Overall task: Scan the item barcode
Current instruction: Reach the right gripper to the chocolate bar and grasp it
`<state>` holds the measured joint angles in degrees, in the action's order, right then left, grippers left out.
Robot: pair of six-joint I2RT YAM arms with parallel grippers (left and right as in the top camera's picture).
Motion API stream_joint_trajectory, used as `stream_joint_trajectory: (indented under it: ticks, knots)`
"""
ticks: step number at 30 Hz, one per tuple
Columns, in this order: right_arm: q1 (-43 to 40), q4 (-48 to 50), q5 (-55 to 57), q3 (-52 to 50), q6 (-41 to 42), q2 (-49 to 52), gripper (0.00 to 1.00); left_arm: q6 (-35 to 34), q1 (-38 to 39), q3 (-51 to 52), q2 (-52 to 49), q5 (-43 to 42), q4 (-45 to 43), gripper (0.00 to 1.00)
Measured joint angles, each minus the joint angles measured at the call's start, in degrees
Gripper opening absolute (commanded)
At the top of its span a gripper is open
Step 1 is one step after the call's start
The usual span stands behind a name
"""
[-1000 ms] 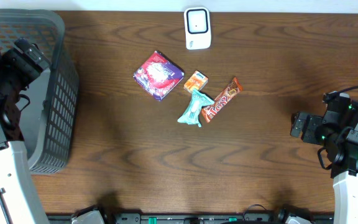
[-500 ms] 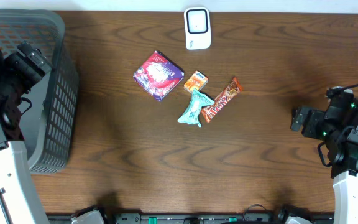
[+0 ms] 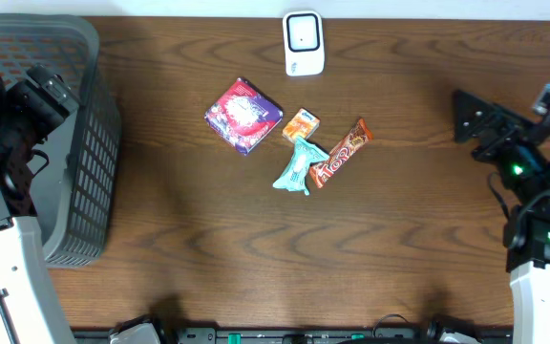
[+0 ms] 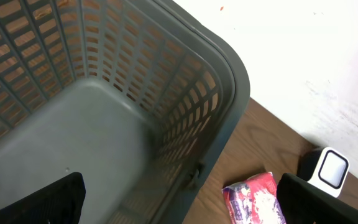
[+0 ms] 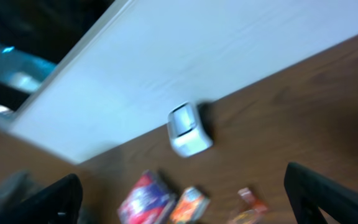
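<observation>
I should next hold the chocolate bar across its middle with my right gripper. The broad side of the bar will then stay free to scan the barcode.
Several snack items lie mid-table: a purple-red packet (image 3: 243, 116), a small orange box (image 3: 301, 125), a teal packet (image 3: 295, 165) and a brown-orange chocolate bar (image 3: 340, 153). The white barcode scanner (image 3: 303, 43) stands at the far edge. My left gripper (image 3: 53, 96) hangs open over the grey basket, empty; in the left wrist view its jaws (image 4: 179, 205) frame the basket wall and the purple-red packet (image 4: 253, 196). My right gripper (image 3: 468, 117) is open and empty at the right, well apart from the items. The blurred right wrist view shows the scanner (image 5: 188, 129) and the packet (image 5: 143, 199).
A grey slatted basket (image 3: 94, 143) fills the left side, its rim (image 4: 229, 81) close under my left gripper. A white wall runs behind the table's far edge. Bare brown wood lies between the snacks and my right arm.
My right arm has swung from the lower right toward the far side, its gripper now pointing left at the items. The left arm and the snacks have stayed put.
</observation>
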<state>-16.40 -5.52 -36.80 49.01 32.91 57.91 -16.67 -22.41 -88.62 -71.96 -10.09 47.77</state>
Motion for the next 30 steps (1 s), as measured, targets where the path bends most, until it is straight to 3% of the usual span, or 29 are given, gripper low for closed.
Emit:
stream_joint_trajectory:
  ticks: [9,12,18,23,24,26,27,28,30]
  knots:
    - [12.52,-3.76,3.87,0.11,2.73,11.41,0.99,0.0,0.0,0.0,0.0,0.0,-0.02,0.98]
    - [16.35,-11.47,8.28,2.84,2.64,17.99,0.99,0.0,0.0,0.0,0.0,0.0,0.0,0.98]
    - [22.18,-39.1,22.29,22.05,-1.81,33.29,0.99,0.0,0.0,0.0,0.0,0.02,0.02,0.98]
    - [23.96,-42.99,24.87,33.59,-5.66,39.82,0.95,0.0,0.0,0.0,0.0,0.02,-0.02,0.98]
    - [24.24,-42.75,24.28,34.03,-6.03,40.09,0.76,0.0,0.0,0.0,0.0,0.02,0.0,0.98]
    - [24.63,-41.7,23.34,34.12,-6.21,40.15,0.63,0.0,0.0,0.0,0.0,0.02,-0.02,0.98]
    - [24.81,-40.72,22.97,34.12,-5.99,40.22,0.6,0.0,0.0,0.0,0.0,0.02,0.0,0.98]
    - [24.96,-39.54,22.53,34.12,-4.59,40.33,0.64,0.0,0.0,0.0,0.0,0.02,-0.02,0.98]
    - [25.07,-38.73,22.23,34.21,-2.25,40.7,0.63,0.0,0.0,0.0,0.0,0.02,0.0,0.98]
